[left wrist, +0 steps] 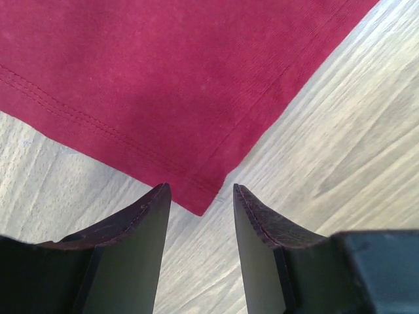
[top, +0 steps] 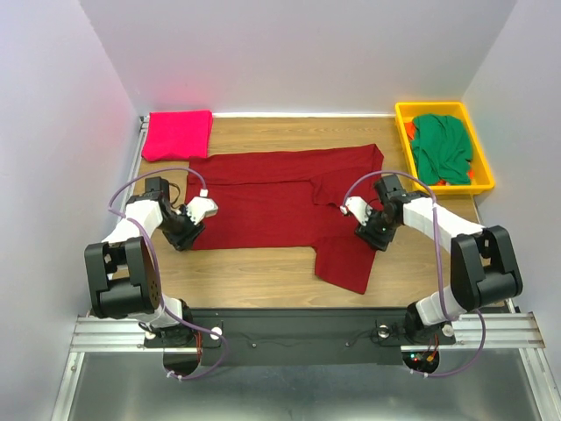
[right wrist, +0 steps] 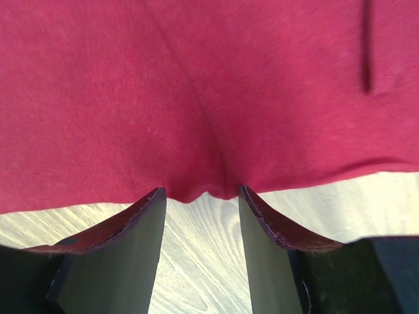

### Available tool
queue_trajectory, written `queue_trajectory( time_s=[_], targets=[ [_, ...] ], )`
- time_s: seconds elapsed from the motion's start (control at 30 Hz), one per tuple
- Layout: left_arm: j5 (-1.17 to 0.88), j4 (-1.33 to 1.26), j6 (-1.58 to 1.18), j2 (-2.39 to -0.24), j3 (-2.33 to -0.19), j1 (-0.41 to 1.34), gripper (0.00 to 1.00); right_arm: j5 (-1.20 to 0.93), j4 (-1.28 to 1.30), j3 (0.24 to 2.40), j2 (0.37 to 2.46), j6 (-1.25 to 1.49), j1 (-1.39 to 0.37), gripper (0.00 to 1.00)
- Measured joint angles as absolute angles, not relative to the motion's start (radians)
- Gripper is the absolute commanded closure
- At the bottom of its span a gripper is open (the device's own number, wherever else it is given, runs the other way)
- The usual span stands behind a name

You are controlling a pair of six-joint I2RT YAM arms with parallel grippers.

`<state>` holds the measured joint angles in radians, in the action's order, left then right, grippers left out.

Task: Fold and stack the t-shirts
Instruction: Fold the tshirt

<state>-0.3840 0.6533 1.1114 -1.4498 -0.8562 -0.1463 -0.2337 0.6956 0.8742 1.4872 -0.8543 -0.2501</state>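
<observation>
The robot's left gripper needs to grab the maroon t-shirt (top: 280, 197) by its near hem corner (top: 194, 246) next, so that the t-shirt's near side can then fold over its far side.
The maroon t-shirt (top: 280, 197) lies spread flat across the middle of the wooden table. The folded pink-magenta t-shirt (top: 178, 134) sits at the far left corner. The green t-shirt (top: 441, 147) lies bunched in the yellow bin (top: 401, 123). My left gripper (top: 183, 237) is open at the maroon shirt's near left corner (left wrist: 196, 203), which lies on the wood in the gap between the fingertips. My right gripper (top: 372, 237) is open at the shirt's right edge; a small fold of that edge (right wrist: 203, 190) lies between the fingertips.
White walls enclose the table on three sides. The yellow bin stands at the far right corner. Bare wood (top: 254, 272) shows along the near edge in front of the maroon shirt.
</observation>
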Motion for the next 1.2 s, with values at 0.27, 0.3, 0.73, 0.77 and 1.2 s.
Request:
queue_trajectory(
  time_s=[0.27, 0.3, 0.73, 0.77, 1.2],
  targets=[
    [-0.352, 0.629, 1.146, -1.448, -0.822, -0.146, 0.45, -0.215, 0.68, 0.85, 1.469, -0.849, -0.251, 0.46],
    [-0.35, 0.628, 1.146, -1.448, -0.822, -0.146, 0.45, -0.215, 0.682, 0.85, 1.458, -0.847, -0.251, 0.46],
    [-0.354, 0.627, 1.155, -1.428, -0.82, -0.146, 0.45, -0.29, 0.776, 0.904, 1.417, -0.806, -0.342, 0.47],
    [-0.355, 0.627, 1.155, -1.427, -0.819, -0.146, 0.45, -0.284, 0.775, 0.892, 1.431, -0.803, -0.354, 0.47],
    [-0.354, 0.591, 1.155, -1.424, -0.776, -0.146, 0.45, -0.178, 0.684, 0.787, 1.465, -0.776, -0.432, 0.62]
  ],
)
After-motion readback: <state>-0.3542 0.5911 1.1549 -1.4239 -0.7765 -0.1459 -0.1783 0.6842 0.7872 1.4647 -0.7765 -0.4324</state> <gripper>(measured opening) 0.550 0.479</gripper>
